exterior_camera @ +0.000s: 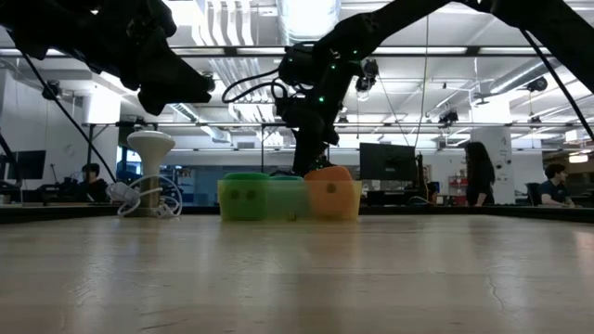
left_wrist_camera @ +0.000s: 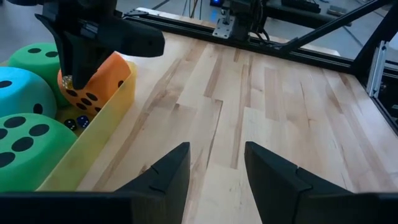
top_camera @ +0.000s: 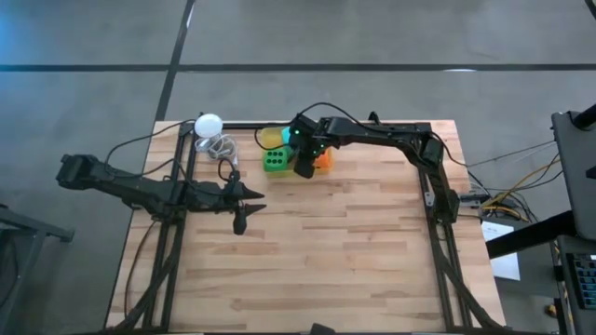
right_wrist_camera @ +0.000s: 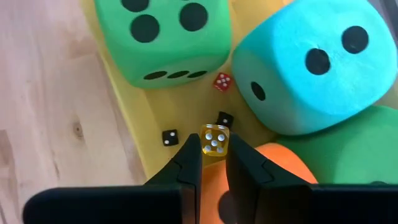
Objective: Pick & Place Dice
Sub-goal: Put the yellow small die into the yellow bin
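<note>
The yellow die (right_wrist_camera: 214, 138) hangs over the tray's bottom beside the black dice and would come to rest there, so my right gripper should release it.
A shallow yellow tray (right_wrist_camera: 155, 106) at the table's far middle holds the big soft dice. These are a green one (right_wrist_camera: 165, 37), a teal one (right_wrist_camera: 311, 68), a second green one (right_wrist_camera: 354, 149) and an orange one (left_wrist_camera: 102, 78). Small dice lie on the tray floor: a red one (right_wrist_camera: 222, 81) and two black ones (right_wrist_camera: 224, 119). My right gripper (right_wrist_camera: 214, 152) hangs over the tray beside the orange die, shut on a small clear yellow die (right_wrist_camera: 214, 138). My left gripper (left_wrist_camera: 216, 152) stands open above bare wood, left of the tray. My right gripper pinches the small yellow die by two opposite faces (right_wrist_camera: 214, 146), just at its two fingertips (right_wrist_camera: 191, 155). The fingers come from above, slanting steeply down. The die shows at the fingertips (left_wrist_camera: 67, 81) above the tray floor, close to the orange die's side.
A white lamp-like (top_camera: 209, 124) thing with a broad, flat top stands with a coiled cable at the table's far left. Black frame rails (top_camera: 438, 186) run along both sides. Open wood (top_camera: 335, 251) spreads toward the near edge. People show in the room behind.
</note>
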### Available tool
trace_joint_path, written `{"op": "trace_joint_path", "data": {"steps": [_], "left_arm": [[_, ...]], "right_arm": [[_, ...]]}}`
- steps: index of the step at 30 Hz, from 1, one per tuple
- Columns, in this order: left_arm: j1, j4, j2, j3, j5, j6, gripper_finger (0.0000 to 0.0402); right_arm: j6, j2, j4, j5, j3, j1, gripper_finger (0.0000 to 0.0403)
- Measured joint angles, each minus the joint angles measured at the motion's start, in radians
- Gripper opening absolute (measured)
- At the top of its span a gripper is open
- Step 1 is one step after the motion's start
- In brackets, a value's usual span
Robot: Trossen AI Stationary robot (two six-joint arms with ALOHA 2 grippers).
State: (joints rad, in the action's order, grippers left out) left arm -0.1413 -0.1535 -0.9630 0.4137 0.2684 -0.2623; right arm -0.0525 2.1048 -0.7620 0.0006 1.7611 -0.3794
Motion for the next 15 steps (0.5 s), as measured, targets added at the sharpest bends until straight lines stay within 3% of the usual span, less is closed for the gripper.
{"op": "trace_joint_path", "data": {"steps": [12, 15], "left_arm": [[0.0, 0.0, 0.0, 0.0, 0.0, 0.0, 0.0159], [0.0, 0.0, 0.0, 0.0, 0.0, 0.0, 0.0159]], "right_arm": [[-0.007, 0.0, 0.006, 0.001, -0.001, 0.0, 0.0038], [-0.003, 0.0, 0.018, 0.001, -0.001, 0.0, 0.0064]]}}
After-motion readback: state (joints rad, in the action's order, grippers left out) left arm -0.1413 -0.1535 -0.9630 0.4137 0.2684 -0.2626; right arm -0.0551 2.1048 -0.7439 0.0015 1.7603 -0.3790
